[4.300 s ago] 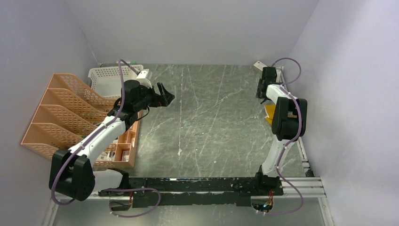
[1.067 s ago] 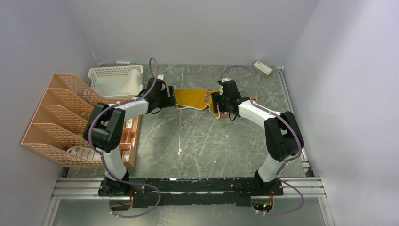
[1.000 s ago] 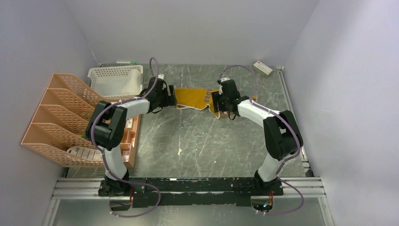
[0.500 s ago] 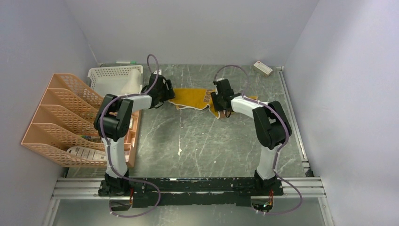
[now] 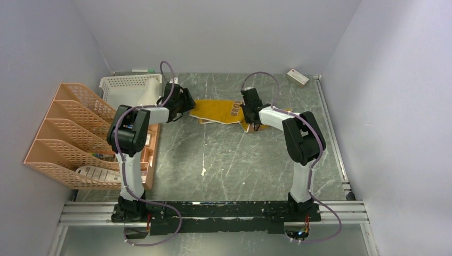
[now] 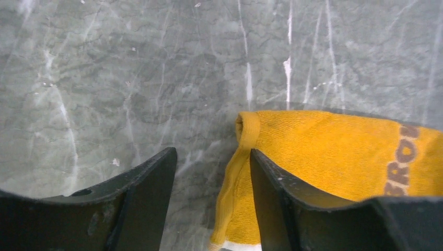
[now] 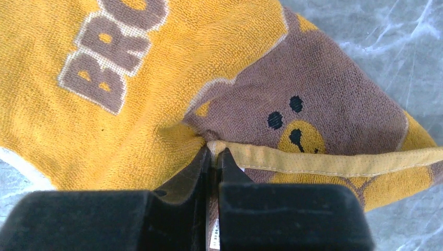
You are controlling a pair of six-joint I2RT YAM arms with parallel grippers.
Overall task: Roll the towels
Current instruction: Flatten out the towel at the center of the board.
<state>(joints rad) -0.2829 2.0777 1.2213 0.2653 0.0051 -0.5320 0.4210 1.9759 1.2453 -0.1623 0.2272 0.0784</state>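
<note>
My right gripper holds the towel's hem. My left gripper needs to grab the towel's folded end edge (image 5: 193, 106) (image 6: 236, 163) opposite that hold next, to stretch the towel flat for rolling.
The mustard-yellow towel (image 5: 218, 111) lies spread and a little rumpled at the back middle of the table, brown lettering and a bear face (image 7: 298, 125) on it. My left gripper (image 5: 186, 101) is at its left end. In the left wrist view that gripper (image 6: 211, 157) is open, and the towel's folded left edge (image 6: 245, 167) stands between the jaws, against the right finger (image 6: 277, 193). My right gripper (image 5: 249, 113) is at the towel's right part, and the right wrist view shows it (image 7: 214, 149) shut on a pinched bit of the hem (image 7: 324, 159). Something smooth and off-white (image 5: 149, 92) lies in the white basket.
A white mesh basket (image 5: 120, 85) stands at the back left. An orange file rack (image 5: 69, 128) runs along the left wall, with an orange tray (image 5: 146, 154) of small items beside it. A small white-and-red box (image 5: 297, 77) sits at the back right corner.
My right gripper has closed onto the towel's hem. My left gripper has narrowed and slid to the towel's left edge. Both arms have swung inward.
</note>
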